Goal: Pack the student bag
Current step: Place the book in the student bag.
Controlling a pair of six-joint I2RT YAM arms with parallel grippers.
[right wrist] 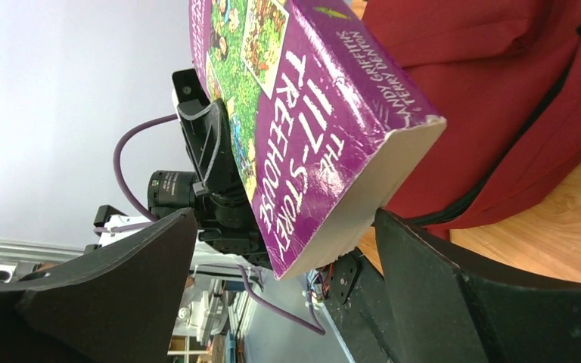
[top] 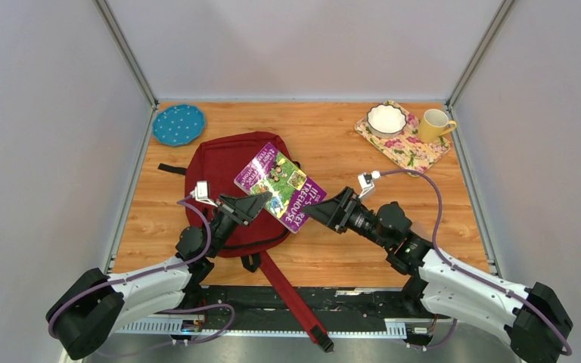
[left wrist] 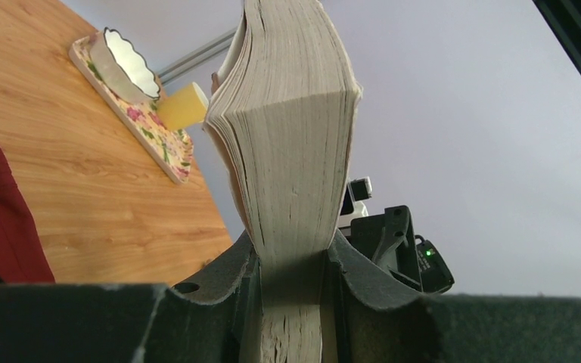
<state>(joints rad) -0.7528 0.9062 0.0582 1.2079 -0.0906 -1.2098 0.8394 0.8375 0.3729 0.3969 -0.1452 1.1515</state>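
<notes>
My right gripper will go to the purple book and grab its spine's author-name end point(top: 321, 192) point(right wrist: 399, 102). The book's other end then stays free to go into the bag.
The student bag point(top: 223, 170), a dark red backpack, lies flat on the left half of the table. A thick purple paperback book point(top: 280, 185) is lifted above the bag's right side. My left gripper point(top: 251, 204) is shut on the book's near-left edge. In the left wrist view the page block point(left wrist: 291, 151) stands clamped between both fingers of that gripper point(left wrist: 291, 265). My right gripper point(top: 324, 210) is open at the book's right corner. In the right wrist view that corner of the book point(right wrist: 302, 113) sits between the spread fingers point(right wrist: 454, 287), with the bag point(right wrist: 499, 76) behind it.
A blue dotted plate point(top: 178, 125) lies at the back left. A floral placemat point(top: 408, 147) at the back right carries a white bowl point(top: 386, 119) and a yellow mug point(top: 435, 125). The bag's red strap point(top: 295, 302) trails over the near table edge between the arm bases.
</notes>
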